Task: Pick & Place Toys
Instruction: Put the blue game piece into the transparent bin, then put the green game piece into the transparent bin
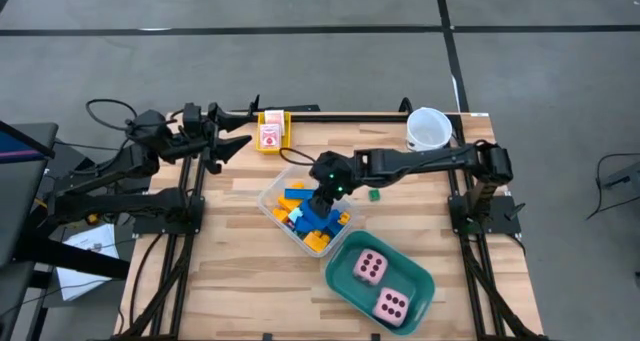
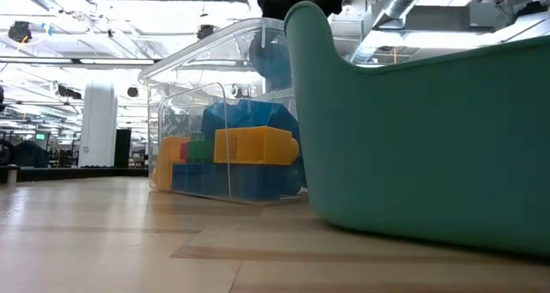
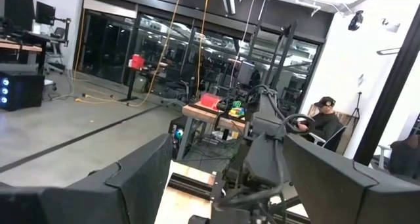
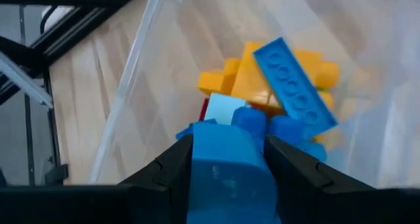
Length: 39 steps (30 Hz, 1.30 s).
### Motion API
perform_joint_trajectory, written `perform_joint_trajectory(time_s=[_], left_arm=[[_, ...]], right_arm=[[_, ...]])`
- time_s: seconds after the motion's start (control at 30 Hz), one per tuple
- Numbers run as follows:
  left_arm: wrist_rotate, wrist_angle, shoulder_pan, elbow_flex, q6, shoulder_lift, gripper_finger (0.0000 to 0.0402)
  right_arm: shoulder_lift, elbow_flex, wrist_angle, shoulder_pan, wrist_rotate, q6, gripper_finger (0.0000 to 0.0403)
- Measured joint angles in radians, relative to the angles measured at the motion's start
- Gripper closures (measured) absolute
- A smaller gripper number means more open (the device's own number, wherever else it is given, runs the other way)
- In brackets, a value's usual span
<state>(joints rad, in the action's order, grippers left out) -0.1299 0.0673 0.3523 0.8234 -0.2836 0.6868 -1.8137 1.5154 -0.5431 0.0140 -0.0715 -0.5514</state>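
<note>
The blue brick's lower end (image 4: 226, 142) is inside the clear container's rim, over the piled bricks, so it is time to open my right gripper now.
A clear plastic container (image 1: 300, 213) in the middle of the table holds several blue, yellow and orange bricks (image 4: 289, 73); it also shows in the low view (image 2: 215, 130). My right gripper (image 1: 326, 203) is over the container, shut on a blue brick (image 4: 228, 163). A small green brick (image 1: 374, 193) lies on the table just to the container's right. Two pink dotted dice (image 1: 371, 267) lie in the teal tub (image 1: 420, 281). Pink-white cards (image 1: 270, 134) sit in a yellow box at the far edge. My left gripper (image 1: 232, 144) is open and empty at the far left, above the table. My right gripper pinches the blue brick's two opposite sides (image 4: 197, 159) between its two fingers (image 4: 172, 166). The fingers come from above, pointing down into the container. The brick is just above the yellow and blue bricks in the container; whether it touches them I cannot tell.
A white cup (image 1: 430, 129) stands at the far right corner. The teal tub (image 2: 412, 130) stands close to the container's near right side. Bare wood lies to the near left (image 1: 230, 281).
</note>
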Motion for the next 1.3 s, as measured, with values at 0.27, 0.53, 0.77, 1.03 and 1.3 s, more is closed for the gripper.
perform_joint_trajectory(time_s=[0.27,0.53,0.77,1.03,1.3], left_arm=[[0.000,0.000,0.000,0.000,0.000,0.002,0.0113],[0.000,0.000,0.000,0.000,0.000,0.002,0.0113],[0.001,0.000,0.000,0.000,0.043,0.002,0.0113],[0.001,0.003,0.000,0.000,0.044,0.024,0.0113],[0.001,0.001,0.000,0.000,0.043,0.042,0.0113]], right_arm=[[0.001,0.000,0.014,0.000,-0.006,0.014,0.0222],[0.054,0.000,-0.119,0.011,0.041,-0.075,0.0045],[0.160,0.000,-0.515,0.028,0.280,-0.316,0.0026],[0.169,-0.139,-0.628,0.135,0.250,-0.418,0.0060],[0.167,-0.386,-0.379,0.164,0.104,-0.429,0.0077]])
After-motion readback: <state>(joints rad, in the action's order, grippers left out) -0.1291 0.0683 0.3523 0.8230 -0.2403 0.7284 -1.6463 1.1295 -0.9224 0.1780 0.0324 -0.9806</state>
